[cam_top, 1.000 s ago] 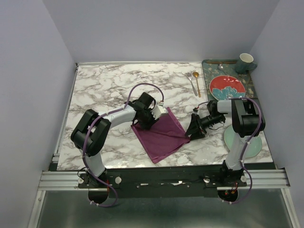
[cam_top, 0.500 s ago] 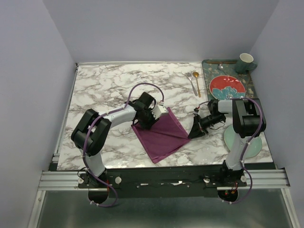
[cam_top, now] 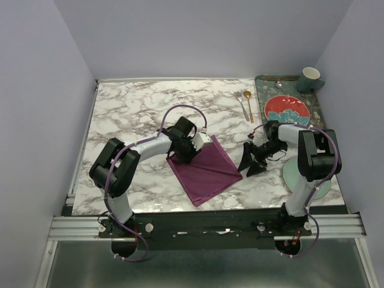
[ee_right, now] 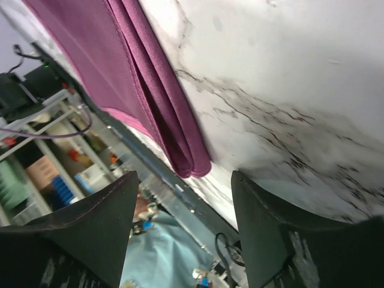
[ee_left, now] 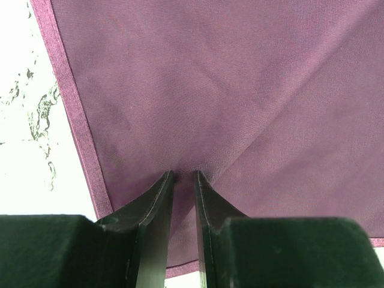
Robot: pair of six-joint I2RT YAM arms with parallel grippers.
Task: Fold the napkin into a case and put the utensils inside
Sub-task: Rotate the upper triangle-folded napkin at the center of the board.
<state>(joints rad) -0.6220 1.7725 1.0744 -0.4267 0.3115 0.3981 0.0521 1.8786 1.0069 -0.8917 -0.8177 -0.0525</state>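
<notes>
The right gripper should next grab the napkin's layered corner (cam_top: 239,177) (ee_right: 192,164) with all layers together, to lift the napkin and turn it over for the case.
The plum-purple napkin (cam_top: 207,171) lies folded on the marble table, one corner pointing at the near edge. My left gripper (cam_top: 187,150) sits on its upper left part. In the left wrist view the jaws stand nearly together with nothing between the left gripper's (ee_left: 182,175) tips, the napkin lying beneath them. My right gripper (cam_top: 248,163) is open just right of the napkin's right corner. The right wrist view shows the layered napkin (ee_right: 120,66) edge ahead of the right gripper (ee_right: 184,175), not touched. The silver fork (cam_top: 241,105) and gold spoon (cam_top: 248,103) lie far back.
A dark patterned tray (cam_top: 259,90) at the back right carries a red plate (cam_top: 287,109) and a cup (cam_top: 310,78). A pale green plate (cam_top: 307,180) lies under my right arm. The table's near edge is close behind the napkin's lowest corner.
My right gripper narrowed at the napkin's right corner, then opened again and drew back a little to the right. The left gripper and the napkin have stayed put.
</notes>
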